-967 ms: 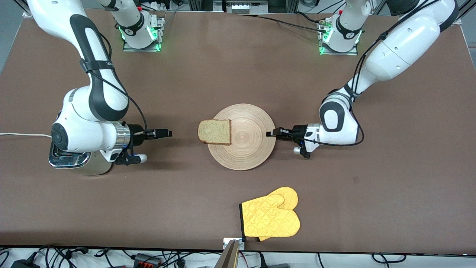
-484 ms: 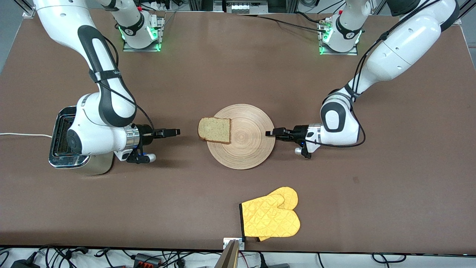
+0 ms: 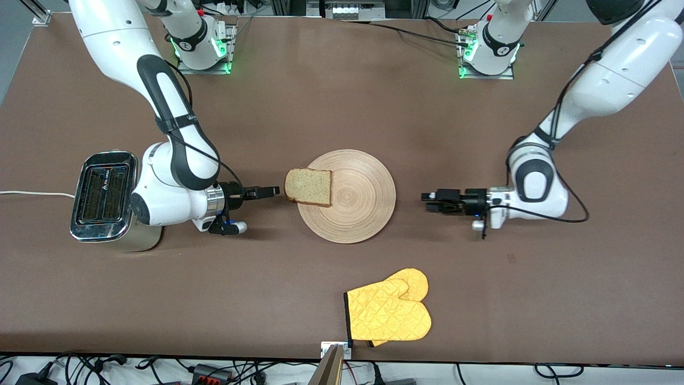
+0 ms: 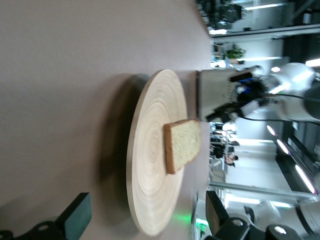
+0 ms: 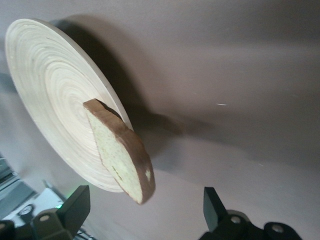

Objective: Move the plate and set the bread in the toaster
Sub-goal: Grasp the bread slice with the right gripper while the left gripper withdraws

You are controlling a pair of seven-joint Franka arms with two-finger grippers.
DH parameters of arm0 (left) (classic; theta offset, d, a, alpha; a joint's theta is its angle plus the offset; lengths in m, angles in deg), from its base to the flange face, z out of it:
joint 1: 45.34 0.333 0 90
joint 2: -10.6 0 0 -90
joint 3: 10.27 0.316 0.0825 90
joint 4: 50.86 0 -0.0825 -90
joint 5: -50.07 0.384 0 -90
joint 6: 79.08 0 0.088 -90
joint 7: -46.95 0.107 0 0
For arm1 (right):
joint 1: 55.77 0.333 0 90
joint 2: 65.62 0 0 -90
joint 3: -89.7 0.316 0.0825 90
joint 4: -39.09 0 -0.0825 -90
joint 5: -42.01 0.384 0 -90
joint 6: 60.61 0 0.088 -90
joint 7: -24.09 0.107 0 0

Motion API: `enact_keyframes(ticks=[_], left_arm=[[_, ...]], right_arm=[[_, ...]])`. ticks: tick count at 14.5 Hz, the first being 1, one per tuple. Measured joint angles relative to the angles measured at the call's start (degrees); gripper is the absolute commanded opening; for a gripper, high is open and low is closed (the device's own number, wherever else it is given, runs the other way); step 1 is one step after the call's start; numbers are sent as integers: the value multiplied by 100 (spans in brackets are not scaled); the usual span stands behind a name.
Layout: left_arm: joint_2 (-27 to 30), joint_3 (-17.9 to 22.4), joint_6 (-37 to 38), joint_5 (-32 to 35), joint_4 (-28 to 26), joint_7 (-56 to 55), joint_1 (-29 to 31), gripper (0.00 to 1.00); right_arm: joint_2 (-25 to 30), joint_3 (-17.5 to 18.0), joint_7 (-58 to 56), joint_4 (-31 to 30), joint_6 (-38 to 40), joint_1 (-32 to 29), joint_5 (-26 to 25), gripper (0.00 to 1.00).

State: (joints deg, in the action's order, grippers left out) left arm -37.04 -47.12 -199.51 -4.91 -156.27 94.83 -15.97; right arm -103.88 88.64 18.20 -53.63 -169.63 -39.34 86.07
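The right gripper grabs the crust end overhanging the plate next, to put the bread point(image 3: 308, 187) in the toaster point(image 3: 101, 195).
The light-wood plate point(image 3: 359, 214) lies mid-table. The bread point(image 3: 308, 187) rests on its rim toward the right arm's end and overhangs the edge. The toaster point(image 3: 101, 195) stands at the right arm's end, slots up. My right gripper point(image 3: 273, 190) is open and empty, level with the bread, its tips just short of the crust. The right wrist view shows the bread point(image 5: 122, 152) and plate point(image 5: 47, 95) ahead of the open gripper point(image 5: 145, 210). My left gripper point(image 3: 426, 196) is open and empty, a gap away from the plate's rim toward the left arm's end. Its wrist view shows the plate point(image 4: 150, 200) and bread point(image 4: 186, 145).
A yellow quilted oven mitt point(image 3: 389, 313) lies near the table edge closest to the front camera. The toaster's white cord point(image 3: 32, 193) runs off the right arm's end of the table.
My right gripper has moved from beside the toaster toward the bread, uncovering the toaster. My left gripper has drawn back from the plate's rim toward the left arm's end.
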Motion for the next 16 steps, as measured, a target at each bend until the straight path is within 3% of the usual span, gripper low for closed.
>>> enact_keyframes(ticks=[3,7,10,13,15,16], left_arm=[[17,0,680,1114,453,-11,452,100],[77,0,1766,2889,1308,-642,872,100],[282,-16,2409,4048,1838,-1436,971,100],[729,-88,2675,5026,1980,-2462,843,100],[1006,-99,2765,5815,1982,-3170,579,100],[1098,-101,2784,6182,1981,-3521,431,100]], right_arm=[[-221,2,-224,-2,-28,52,513,100],[-313,6,-244,-3,-188,279,780,100],[-385,6,-245,-5,-294,366,808,100],[-411,6,-248,-5,-312,400,820,97],[-412,5,-248,-5,-312,404,824,82],[-417,5,-248,-5,-312,404,825,68]])
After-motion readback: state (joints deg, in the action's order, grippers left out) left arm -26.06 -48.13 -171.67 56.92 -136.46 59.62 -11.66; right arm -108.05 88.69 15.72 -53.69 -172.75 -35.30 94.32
